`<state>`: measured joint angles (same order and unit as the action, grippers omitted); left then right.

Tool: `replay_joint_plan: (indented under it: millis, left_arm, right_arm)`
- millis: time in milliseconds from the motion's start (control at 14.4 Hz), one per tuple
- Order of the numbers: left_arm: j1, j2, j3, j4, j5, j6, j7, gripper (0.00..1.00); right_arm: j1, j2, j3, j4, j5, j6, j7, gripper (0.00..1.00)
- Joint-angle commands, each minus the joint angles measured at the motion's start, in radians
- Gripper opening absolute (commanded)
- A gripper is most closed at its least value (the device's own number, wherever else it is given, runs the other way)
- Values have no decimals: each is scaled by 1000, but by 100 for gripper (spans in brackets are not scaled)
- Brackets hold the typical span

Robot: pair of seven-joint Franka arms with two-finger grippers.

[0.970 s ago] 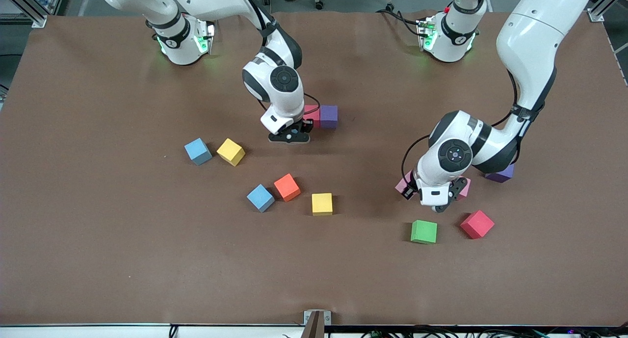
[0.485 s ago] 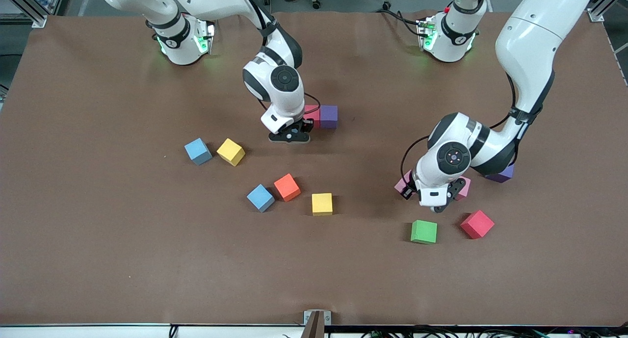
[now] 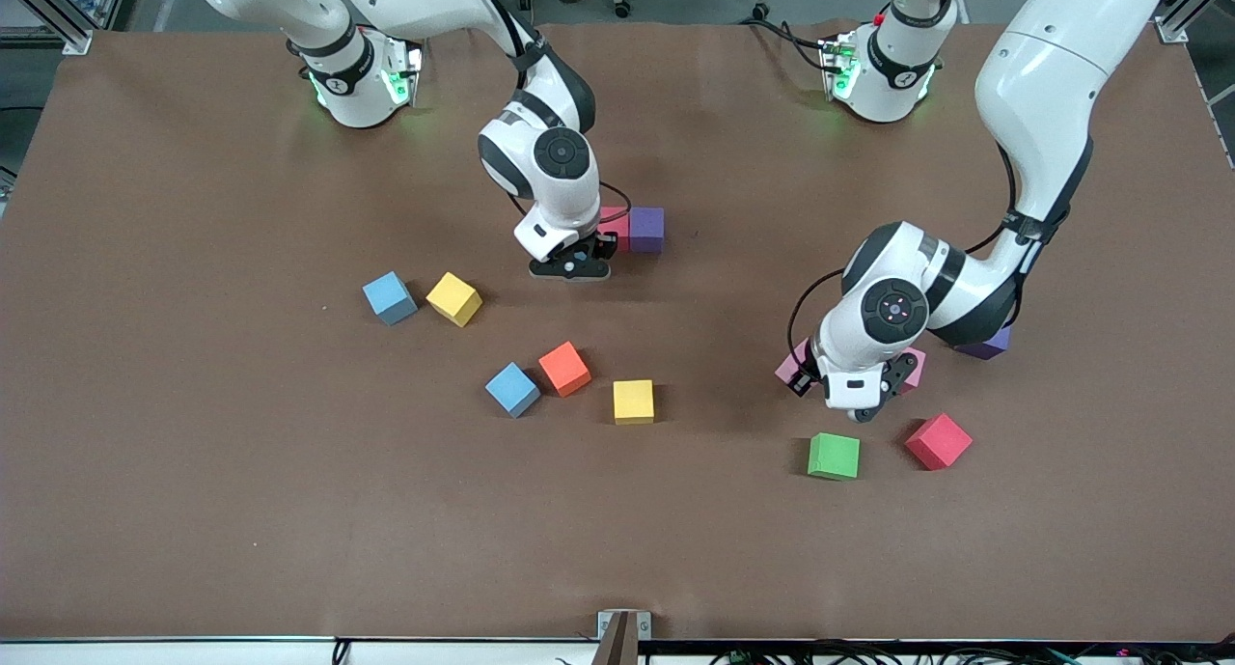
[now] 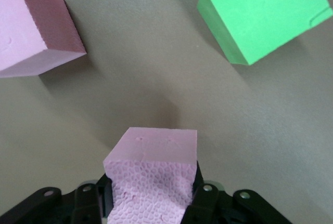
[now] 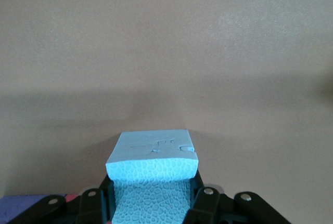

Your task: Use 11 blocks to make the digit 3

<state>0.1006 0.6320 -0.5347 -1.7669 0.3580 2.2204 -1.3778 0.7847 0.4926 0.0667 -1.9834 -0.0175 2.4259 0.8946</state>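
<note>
The light blue block (image 5: pixel 152 161) sits low on the tabletop beside the red block and would stand in place, so it is time for my right gripper to open.
My right gripper (image 3: pixel 571 267) (image 5: pixel 153 187) is shut on a light blue block (image 5: pixel 152 161), low over the table just beside a red block (image 3: pixel 614 223) that touches a purple block (image 3: pixel 646 229). My left gripper (image 3: pixel 862 404) (image 4: pixel 151 182) is shut on a pink block (image 4: pixel 151 174), held over the table toward the left arm's end. Another pink block (image 4: pixel 31 26) (image 3: pixel 791 364) lies close by, and a green block (image 3: pixel 834 456) (image 4: pixel 265 13) lies nearer the front camera. The held blue block is hidden under the hand in the front view; the held pink one partly shows.
Loose blocks lie on the brown table (image 3: pixel 241 511): blue (image 3: pixel 390 297), yellow (image 3: pixel 454 298), blue (image 3: pixel 511 389), orange (image 3: pixel 564 369), yellow (image 3: pixel 633 401), red (image 3: pixel 938 441), and a purple one (image 3: pixel 989 342) partly under the left arm.
Both hands have barely shifted, each still holding its block. The blocks on the table lie where they were.
</note>
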Motion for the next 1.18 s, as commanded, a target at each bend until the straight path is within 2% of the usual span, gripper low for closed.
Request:
replay_joint_plan:
  millis: [0, 277, 970, 1039, 1108]
  left_arm:
    - [-16, 9, -2, 15, -4, -18, -6, 13]
    - [-13, 8, -2, 21, -8, -19, -6, 12]
    - [-16, 23, -2, 46, -8, -19, -1, 12]
    - [-16, 23, -2, 47, -10, -19, 0, 12]
    - [-18, 28, -2, 56, -10, -19, 0, 12]
  right_arm:
    - [15, 9, 13, -45, 30, 13, 20, 2]
    - [15, 9, 13, -43, 30, 12, 20, 3]
    - [15, 11, 12, -34, 28, 10, 12, 17]
    - [15, 11, 12, -34, 28, 10, 11, 42]
    - [13, 11, 10, -32, 27, 10, 6, 98]
